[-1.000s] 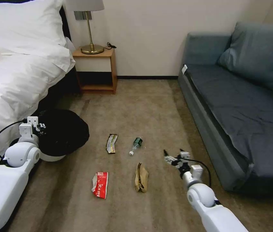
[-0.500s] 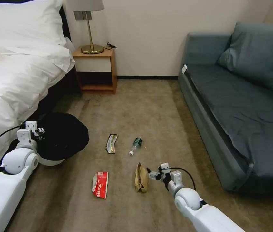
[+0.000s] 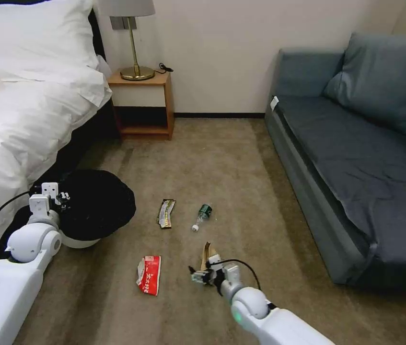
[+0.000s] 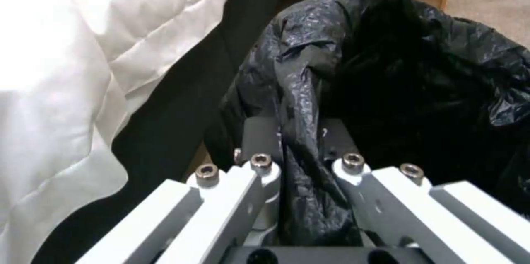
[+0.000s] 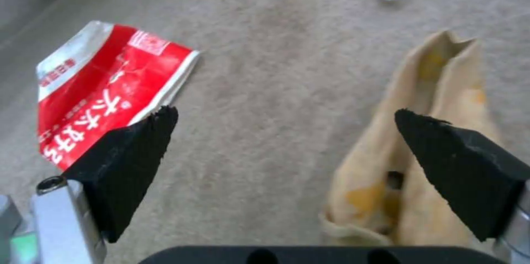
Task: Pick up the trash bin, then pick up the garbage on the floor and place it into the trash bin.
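The tan paper bag [image 3: 207,250] is garbage that needs to go into the trash bin [image 3: 98,203]. My right gripper needs to pick it up by its long folded sides next.
The trash bin [image 3: 98,203], white with a black liner bag, hangs tilted by the bed, and my left gripper [image 3: 62,196] is shut on its rim. In the left wrist view the liner [image 4: 386,69] is pinched between the fingers of the left gripper [image 4: 298,135]. My right gripper [image 3: 196,277] stands open low over the carpet, between the red-and-white wrapper [image 3: 149,274] and the tan paper bag [image 3: 207,250]. The right wrist view shows the right gripper [image 5: 283,110] with the wrapper [image 5: 105,90] beside one pad and the bag [image 5: 436,131] beside the other. The bottle [image 3: 203,215] and the dark-and-gold wrapper [image 3: 166,213] lie farther off.
A white bed [image 3: 20,110] runs along the left, close to the bin. A wooden nightstand [image 3: 143,103] with a lamp [image 3: 133,38] stands against the far wall. A grey-blue sofa [image 3: 356,158] lines the right. Carpet lies open between them.
My right gripper has swung left and back toward me, from right of the paper bag to the gap between the bag and the red wrapper. The left arm with the bin shifted only slightly.
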You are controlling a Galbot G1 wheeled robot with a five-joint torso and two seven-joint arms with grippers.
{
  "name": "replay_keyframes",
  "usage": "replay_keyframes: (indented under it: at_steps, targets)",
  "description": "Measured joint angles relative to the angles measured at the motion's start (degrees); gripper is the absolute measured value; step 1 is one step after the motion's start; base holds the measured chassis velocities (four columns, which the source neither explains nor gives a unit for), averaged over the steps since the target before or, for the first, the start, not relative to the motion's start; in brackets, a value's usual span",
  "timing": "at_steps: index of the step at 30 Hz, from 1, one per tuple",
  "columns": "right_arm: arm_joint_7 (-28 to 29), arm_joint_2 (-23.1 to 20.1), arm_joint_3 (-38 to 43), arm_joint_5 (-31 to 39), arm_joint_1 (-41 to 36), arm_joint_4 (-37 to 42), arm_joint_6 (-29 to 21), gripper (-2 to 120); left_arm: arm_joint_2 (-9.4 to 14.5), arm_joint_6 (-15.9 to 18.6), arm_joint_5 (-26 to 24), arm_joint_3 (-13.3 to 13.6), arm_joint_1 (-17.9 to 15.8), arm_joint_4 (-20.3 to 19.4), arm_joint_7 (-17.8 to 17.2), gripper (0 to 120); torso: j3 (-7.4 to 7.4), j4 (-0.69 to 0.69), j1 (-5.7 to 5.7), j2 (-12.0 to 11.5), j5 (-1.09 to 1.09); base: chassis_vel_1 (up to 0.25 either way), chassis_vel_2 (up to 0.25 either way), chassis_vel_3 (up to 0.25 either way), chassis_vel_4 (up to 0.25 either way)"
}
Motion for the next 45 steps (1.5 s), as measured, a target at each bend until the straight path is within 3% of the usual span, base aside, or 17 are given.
replay_keyframes:
  at_steps: [21,31,45]
  targets:
    - [-5.32,5.96,-0.60,-3.97,3.74,-16.78,5.71,100,-0.54,-1.14,0.63,-1.88,2.35,-0.80,0.55,5,0.00,0.01,0.00,0.00,0.00,0.000,0.000,0.000,0.000]
    - [-6.54,5.87,0.83,-3.44,4.73,-19.26,5.55,99,-0.79,-1.43,0.88,-2.33,3.08,-1.27,0.82,5,0.00,-0.02,0.00,0.00,-0.01,0.000,0.000,0.000,0.000]
    - [-9.65,5.63,2.35,-2.85,3.86,-19.64,6.87,50,-1.32,-1.48,1.04,-1.91,3.02,-1.59,0.79,5,0.00,-0.01,0.00,0.00,0.00,0.000,0.000,0.000,0.000]
